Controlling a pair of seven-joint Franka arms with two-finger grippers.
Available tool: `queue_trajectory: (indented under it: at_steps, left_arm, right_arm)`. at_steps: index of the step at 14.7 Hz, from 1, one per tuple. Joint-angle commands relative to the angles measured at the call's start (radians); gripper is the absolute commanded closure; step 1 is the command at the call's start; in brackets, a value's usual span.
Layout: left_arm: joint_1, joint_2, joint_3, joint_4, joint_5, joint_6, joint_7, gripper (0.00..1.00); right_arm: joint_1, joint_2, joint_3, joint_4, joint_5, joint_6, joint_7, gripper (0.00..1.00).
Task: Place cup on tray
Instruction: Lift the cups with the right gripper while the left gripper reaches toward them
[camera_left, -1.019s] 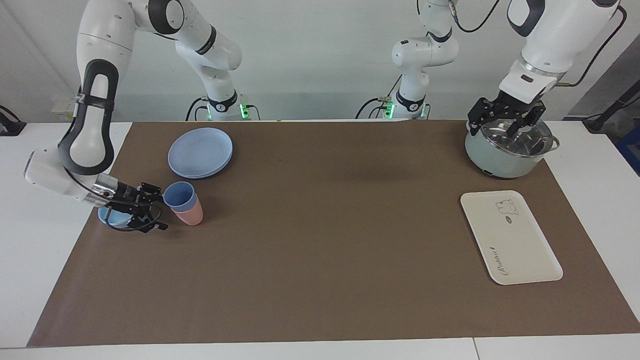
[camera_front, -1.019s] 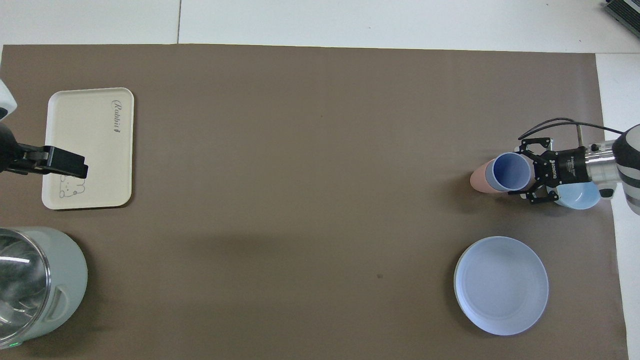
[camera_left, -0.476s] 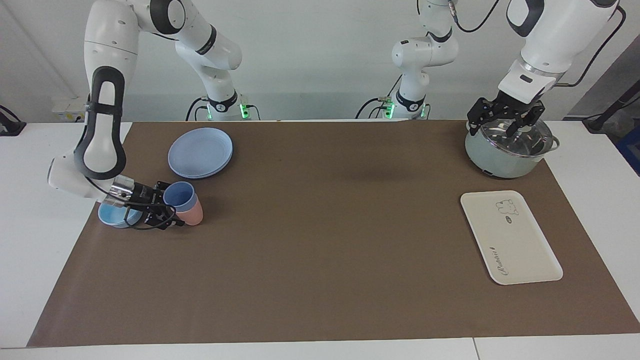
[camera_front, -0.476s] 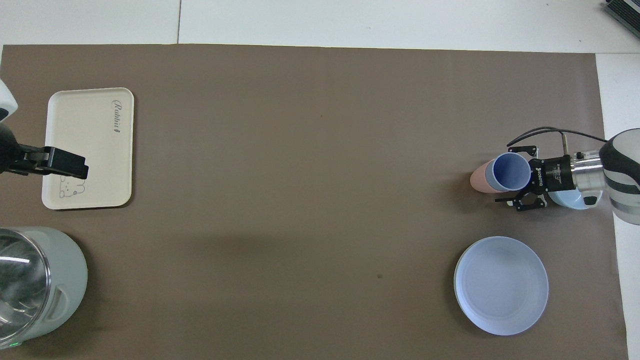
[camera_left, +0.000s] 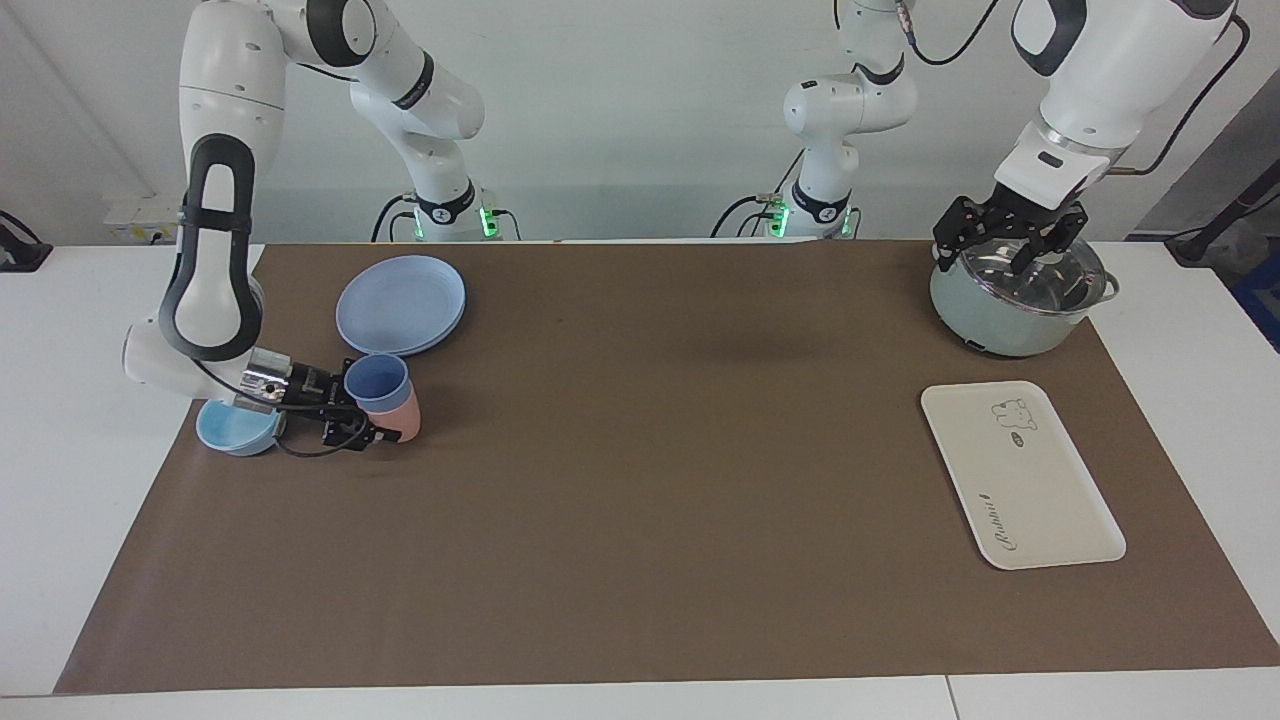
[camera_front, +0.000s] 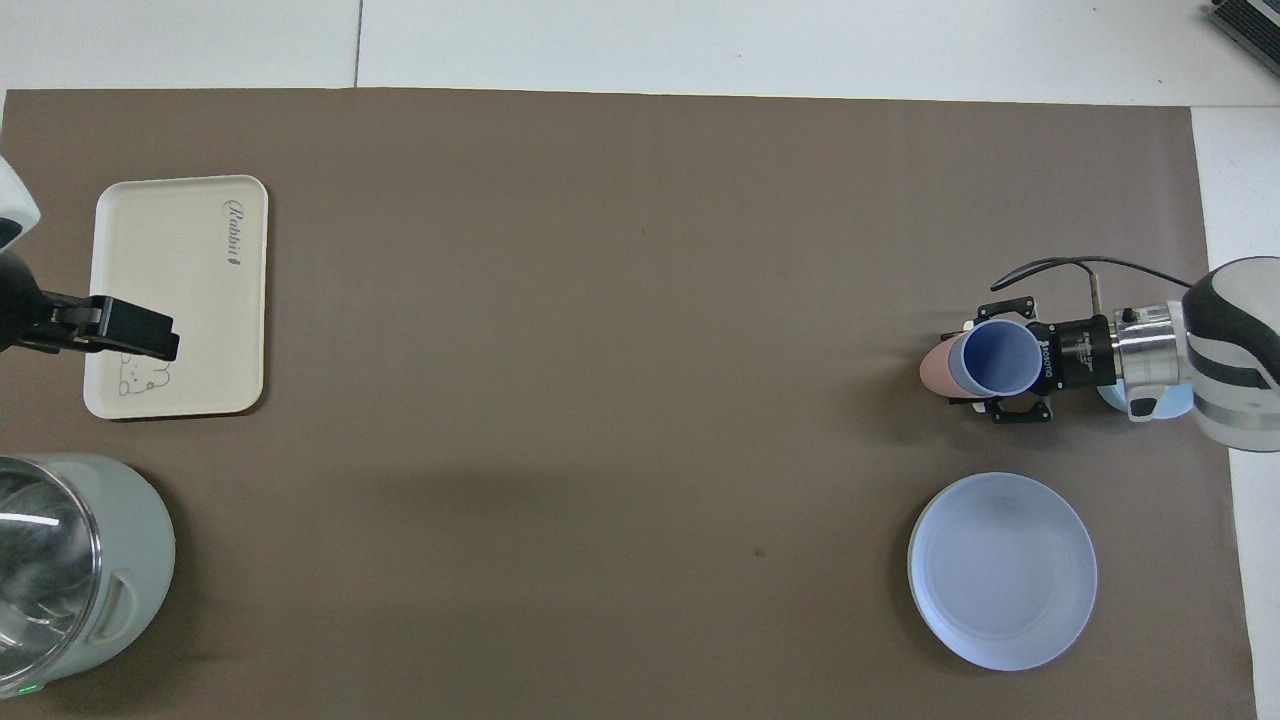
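Observation:
The periwinkle-blue cup has its lower body wrapped by the pink cup, so my left gripper next needs to grab the periwinkle-blue cup by its exposed rim (camera_front: 966, 348).
The periwinkle-blue cup (camera_left: 377, 380) (camera_front: 995, 358) stands nested inside a pink cup (camera_left: 402, 422) (camera_front: 933, 370) at the right arm's end of the brown mat. My right gripper (camera_left: 365, 402) (camera_front: 985, 362) reaches in low and level, and its fingers are closed on the sides of the stacked cups. The cream tray (camera_left: 1040, 490) (camera_front: 170, 290) lies flat at the left arm's end, with nothing on it. My left gripper (camera_left: 1000, 255) (camera_front: 150, 335) hangs open in the air above the tray.
A light-blue bowl (camera_left: 235, 428) (camera_front: 1150, 402) sits under the right wrist. A round blue plate (camera_left: 400, 303) (camera_front: 1002, 570) lies nearer the robots than the cups. A pale-green pot (camera_left: 1015, 310) (camera_front: 60, 570) with a glass lid stands nearer the robots than the tray.
The right gripper slid forward around the stacked cups and closed on them. The cups shifted a little toward the table's middle. The left arm stayed put.

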Motion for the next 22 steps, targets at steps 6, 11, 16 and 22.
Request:
queue_trajectory:
  at_steps: [6, 11, 16, 22]
  left_arm:
    - [-0.018, -0.037, -0.003, -0.046, -0.012, 0.04, -0.013, 0.0]
    - [-0.168, -0.037, -0.011, -0.051, -0.094, 0.101, -0.336, 0.0]
    - [-0.409, -0.08, -0.012, -0.189, -0.095, 0.376, -0.741, 0.0]
    - [-0.516, -0.041, -0.011, -0.162, -0.097, 0.583, -1.028, 0.02]
  right_arm:
    - [0.148, -0.149, 0.003, -0.038, 0.061, -0.03, 0.101, 1.0]
    - [0.358, -0.227, 0.006, -0.011, 0.061, 0.11, 0.403, 1.0]
    - [0.496, -0.258, 0.006, 0.075, 0.055, 0.141, 0.658, 1.0]
    - [0.602, -0.278, 0.008, 0.083, 0.023, 0.239, 0.762, 1.0]
